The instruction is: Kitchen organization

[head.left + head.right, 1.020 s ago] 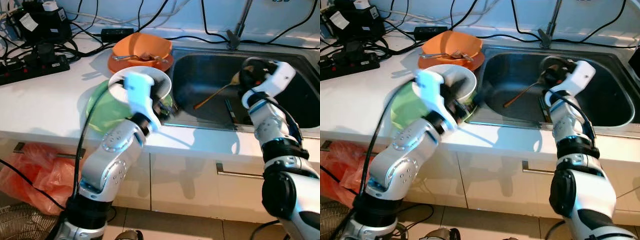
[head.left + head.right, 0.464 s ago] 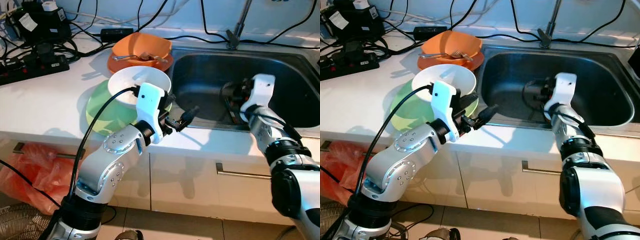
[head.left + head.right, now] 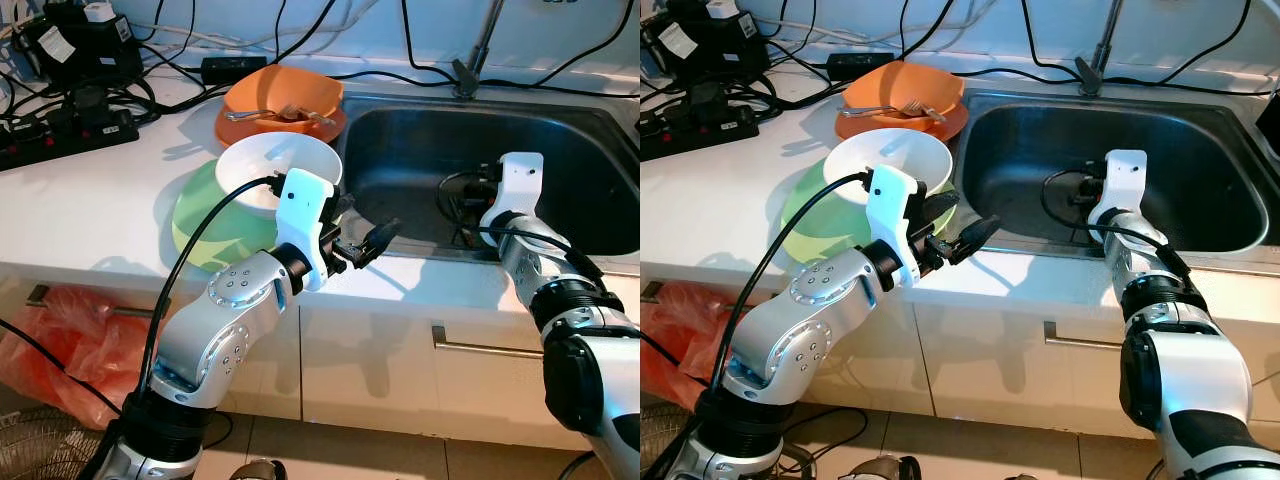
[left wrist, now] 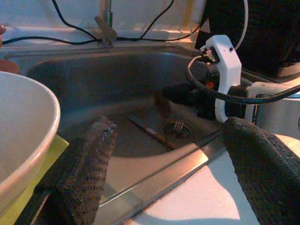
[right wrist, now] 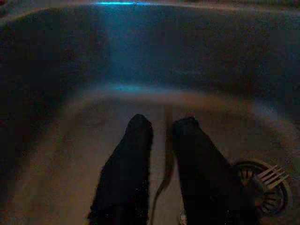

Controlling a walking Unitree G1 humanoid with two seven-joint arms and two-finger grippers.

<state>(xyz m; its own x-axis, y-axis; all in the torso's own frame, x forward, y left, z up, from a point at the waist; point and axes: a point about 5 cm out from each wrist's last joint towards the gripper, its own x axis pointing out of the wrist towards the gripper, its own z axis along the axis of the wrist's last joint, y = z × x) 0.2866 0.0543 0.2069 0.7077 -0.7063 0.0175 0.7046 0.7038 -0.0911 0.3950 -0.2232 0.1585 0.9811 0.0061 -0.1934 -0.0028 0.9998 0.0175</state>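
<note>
My left gripper should next pinch the bowl by its thin near rim [image 3: 338, 180] [image 4: 52, 129], because the white bowl's round opening is wider than my left gripper's fingers open.
A white bowl [image 3: 275, 170] sits on a green plate [image 3: 200, 225] on the white counter, left of the steel sink [image 3: 400, 140]. My left gripper [image 3: 362, 230] hovers open and empty over the sink's left rim, just right of the bowl. Down in the basin, my right gripper [image 5: 162, 123] is half open around the thin handle of a spoon [image 5: 165, 164], close to the sink floor. A fork [image 5: 272, 176] lies with its tines on the drain [image 4: 176, 126].
An orange bowl [image 3: 285, 95] on an orange plate holds cutlery behind the white bowl. A faucet [image 3: 478, 50] rises at the sink's back. Power strips and cables [image 3: 70, 135] crowd the far left of the counter. A red bag [image 3: 60, 340] hangs below the counter.
My right gripper dropped into the basin and turned; it has opened and let go of the gold spoon it held. My left gripper swung from over the bowl to the sink's rim.
</note>
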